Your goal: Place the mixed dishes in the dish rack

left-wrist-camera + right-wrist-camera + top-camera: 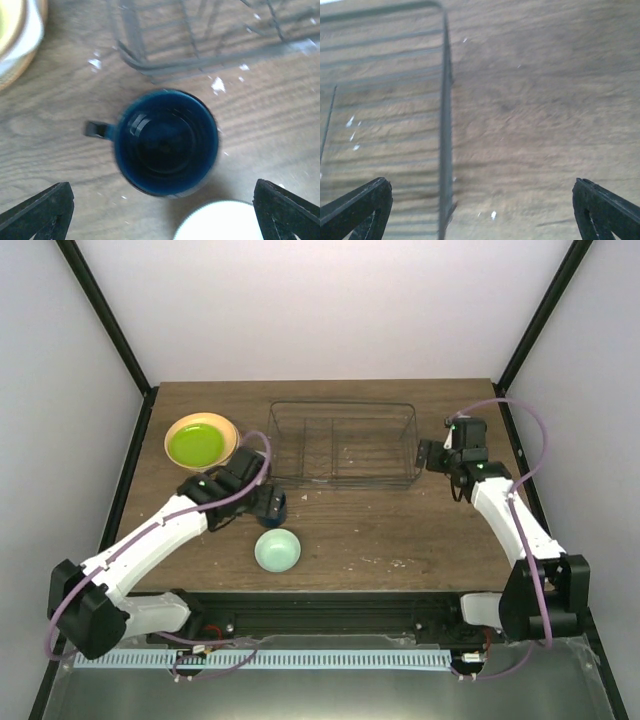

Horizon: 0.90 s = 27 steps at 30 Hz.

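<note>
The left gripper will next grab the pale mint bowl by its rim (277, 530) (218, 203), so that the bowl's outer base stays free for the right gripper.
The dark wire dish rack (343, 443) stands at the back centre with nothing in it. A lime-green plate (196, 444) lies on a peach-orange plate (228, 430) left of it. In the left wrist view a cream edge (31, 31) shows between them. The small dark blue mug (167, 142) stands upright, handle to the left, just ahead of my open left gripper (162, 220); its jaws stand wide apart, short of the mug. The pale mint bowl (277, 550) sits near the front. My right gripper (482, 215) is open and empty over the rack's right end wire (445, 125).
The rack's near corner (145, 60) lies just beyond the mug. The bowl's rim (220, 222) is close to the mug, by my left gripper's right finger (285, 210). Black frame posts (110, 325) flank the wooden table (400, 530).
</note>
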Motion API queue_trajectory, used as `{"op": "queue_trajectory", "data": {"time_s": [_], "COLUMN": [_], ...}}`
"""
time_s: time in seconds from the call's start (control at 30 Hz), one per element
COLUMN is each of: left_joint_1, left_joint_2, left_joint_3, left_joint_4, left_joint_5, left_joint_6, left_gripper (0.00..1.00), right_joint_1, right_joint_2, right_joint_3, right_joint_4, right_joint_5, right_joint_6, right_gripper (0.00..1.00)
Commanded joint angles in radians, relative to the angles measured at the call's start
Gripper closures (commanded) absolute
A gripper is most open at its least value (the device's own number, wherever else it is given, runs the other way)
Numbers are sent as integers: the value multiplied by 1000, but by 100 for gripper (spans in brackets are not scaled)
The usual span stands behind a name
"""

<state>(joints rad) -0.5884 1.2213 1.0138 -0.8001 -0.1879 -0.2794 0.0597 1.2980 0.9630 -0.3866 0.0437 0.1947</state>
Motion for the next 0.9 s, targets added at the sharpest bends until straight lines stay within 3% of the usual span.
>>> {"op": "queue_trajectory", "data": {"time_s": [0.0, 0.17, 0.43, 0.87], "left_joint_1": [-142, -261, -289, -289], "left_joint_2": [6, -5, -83, 114], "left_joint_3": [-25, -90, -221, -251], "left_joint_4": [-88, -153, -153, 6], "left_joint_5": [-74, -134, -90, -14], "left_joint_6": [-108, -240, -395, -412], "left_gripper": [0, 0, 0, 1], "right_joint_1": [73, 125, 154, 190], "right_joint_2": [-63, -105, -128, -110], "right_joint_3": [-40, -77, -95, -94], "right_joint_4": [-49, -78, -104, -106], "right_joint_5": [-7, -4, -5, 3], "right_joint_6": [39, 67, 90, 98], "right_gripper": [1, 7, 13, 13]}}
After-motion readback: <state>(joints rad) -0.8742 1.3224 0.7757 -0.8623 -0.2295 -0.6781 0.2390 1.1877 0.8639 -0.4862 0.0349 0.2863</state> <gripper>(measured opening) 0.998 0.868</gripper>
